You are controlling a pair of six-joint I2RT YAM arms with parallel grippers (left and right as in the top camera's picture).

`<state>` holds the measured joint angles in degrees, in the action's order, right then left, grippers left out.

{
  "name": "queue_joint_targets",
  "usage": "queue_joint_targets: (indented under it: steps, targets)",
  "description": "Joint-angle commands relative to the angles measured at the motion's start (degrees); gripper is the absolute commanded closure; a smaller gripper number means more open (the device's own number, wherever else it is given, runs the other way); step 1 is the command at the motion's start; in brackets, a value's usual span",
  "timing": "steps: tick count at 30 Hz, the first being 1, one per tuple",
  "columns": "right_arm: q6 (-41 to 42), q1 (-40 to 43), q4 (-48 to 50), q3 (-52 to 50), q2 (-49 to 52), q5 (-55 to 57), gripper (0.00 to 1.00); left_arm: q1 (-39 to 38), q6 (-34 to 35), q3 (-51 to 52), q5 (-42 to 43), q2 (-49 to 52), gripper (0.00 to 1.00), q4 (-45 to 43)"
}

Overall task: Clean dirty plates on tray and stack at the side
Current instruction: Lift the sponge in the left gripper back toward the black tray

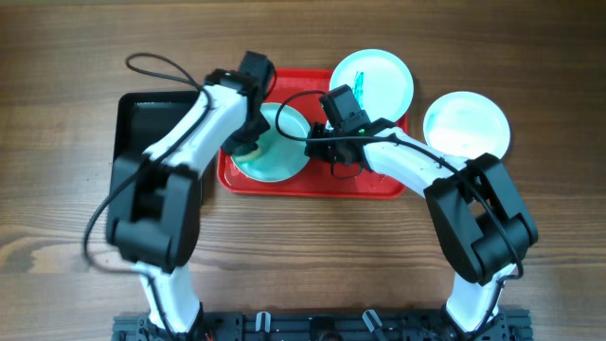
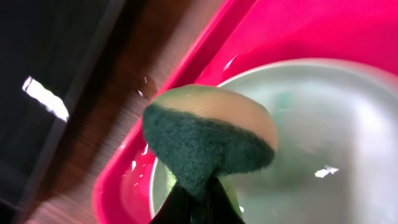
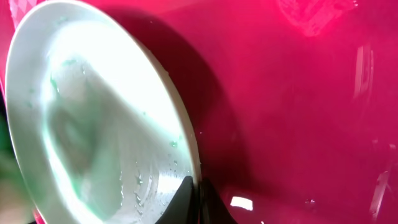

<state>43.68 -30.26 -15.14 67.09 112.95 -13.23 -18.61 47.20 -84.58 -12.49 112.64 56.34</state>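
Note:
The plate's tilted rim is above the empty bottom and would settle inside the red tray [image 1: 322,184], so my right gripper should open.
A pale aqua plate [image 1: 280,157] lies in the left part of the red tray [image 1: 322,184]. My left gripper [image 1: 248,142] is shut on a sponge [image 2: 205,137], green scouring side up, over the plate's left rim [image 2: 323,124]. My right gripper [image 1: 320,144] is shut on the plate's right rim [image 3: 194,193]. The plate [image 3: 93,124] looks wet, with faint green traces, and seems tilted off the tray floor [image 3: 298,112]. A second aqua plate [image 1: 371,80] with a green smear sits at the tray's far right corner. A third plate [image 1: 466,123] lies on the table to the right of the tray.
A black tray [image 1: 151,123] stands left of the red tray, and my left arm passes over it. The wooden table [image 1: 76,208] surrounds both trays. My two arms converge over the red tray's left half.

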Motion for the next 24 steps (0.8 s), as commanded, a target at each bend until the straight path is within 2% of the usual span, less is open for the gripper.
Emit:
queue_joint_targets:
  steps: [1, 4, 7, 11, 16, 24]
  targets:
    - [-0.87, 0.48, -0.55, 0.02, 0.09, 1.42, 0.96, 0.46, -9.20, -0.17, -1.97, -9.27, 0.96, -0.44]
    - [-0.87, 0.48, -0.74, 0.02, -0.04, 1.09, 0.96, 0.50, -11.50, -0.17, -1.79, -11.47, 0.96, -0.79]
    - [-1.70, 0.48, -0.96, 0.02, -0.72, 1.03, 0.96, 1.01, -15.54, -0.17, 2.01, -11.28, 0.96, -2.10]
    - [-1.88, 0.48, -1.16, 0.02, -0.87, 1.05, 0.96, 2.27, -16.85, -0.17, 4.11, -11.06, 0.96, -3.02]
    - [-1.66, 0.48, -1.05, 0.02, -0.79, 1.33, 0.76, 4.22, -17.59, -0.17, 4.13, -11.04, 0.96, -3.13]
    - [-0.59, 0.48, 1.33, 0.02, 0.68, 1.90, 0.75, 4.70, -18.49, -0.17, 4.15, -10.95, 0.96, -3.37]
